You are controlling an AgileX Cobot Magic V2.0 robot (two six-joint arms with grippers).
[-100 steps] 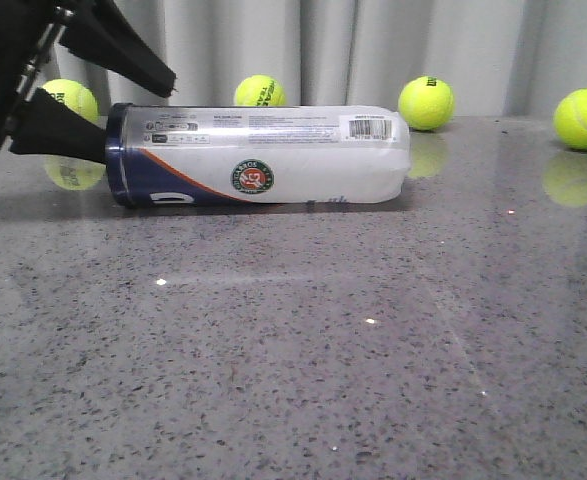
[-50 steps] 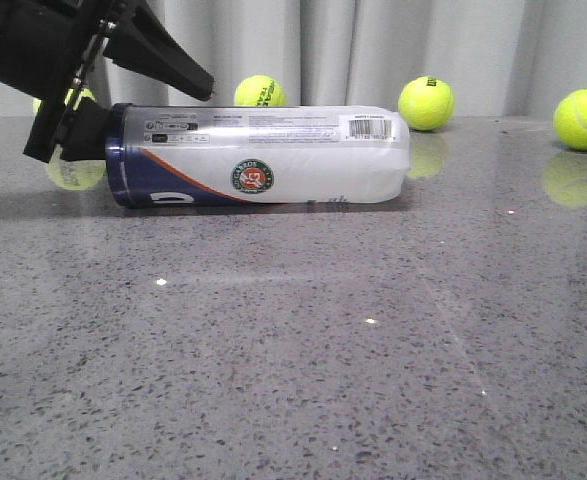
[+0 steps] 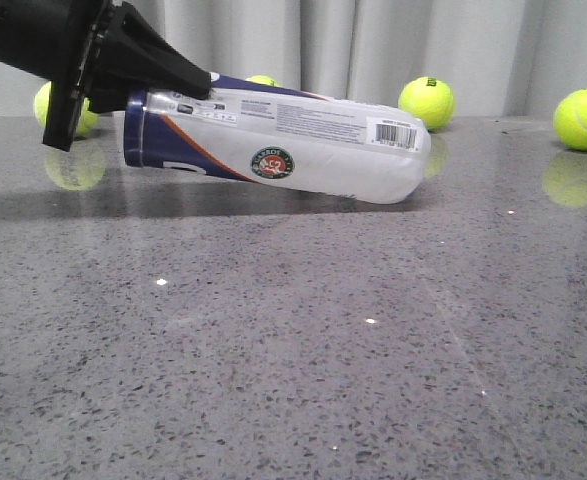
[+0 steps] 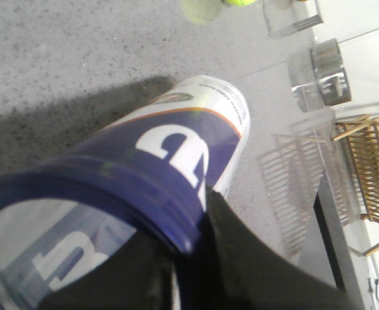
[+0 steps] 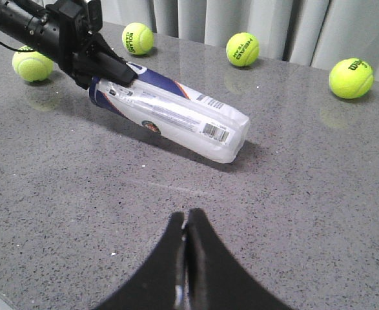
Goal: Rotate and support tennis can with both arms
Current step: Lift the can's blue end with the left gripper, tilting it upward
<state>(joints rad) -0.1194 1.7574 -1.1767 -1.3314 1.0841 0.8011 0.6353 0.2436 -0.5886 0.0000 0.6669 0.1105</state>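
Note:
I should keep my left gripper closed for now and lift it about 9 cm before letting go, because the navy end of the tennis can is raised above the table and the can isn't upright yet. If I opened it now, the tennis can (image 3: 303,150) would drop and tip.
The tennis can (image 3: 303,150) lies tilted, its navy-blue end raised off the table and its clear end resting on the surface at the right. My left gripper (image 3: 168,95) is shut on the navy end; one black finger (image 4: 254,258) presses against the band, and the other is mostly hidden by the can (image 4: 176,148). In the right wrist view the can (image 5: 176,116) is well ahead of my right gripper (image 5: 186,216). That gripper is shut on nothing and hangs over bare table, apart from the can. It does not show in the front view.
Yellow-green tennis balls sit along the back of the grey stone table: one (image 3: 63,105) behind the left gripper, one (image 3: 263,80) behind the can, one (image 3: 426,102) by the can's clear end, one (image 3: 584,118) at far right. A curtain hangs behind.
The left gripper slid over the can's navy end, closed on it and lifted it. The can went from lying flat to tilting, with its clear end still down.

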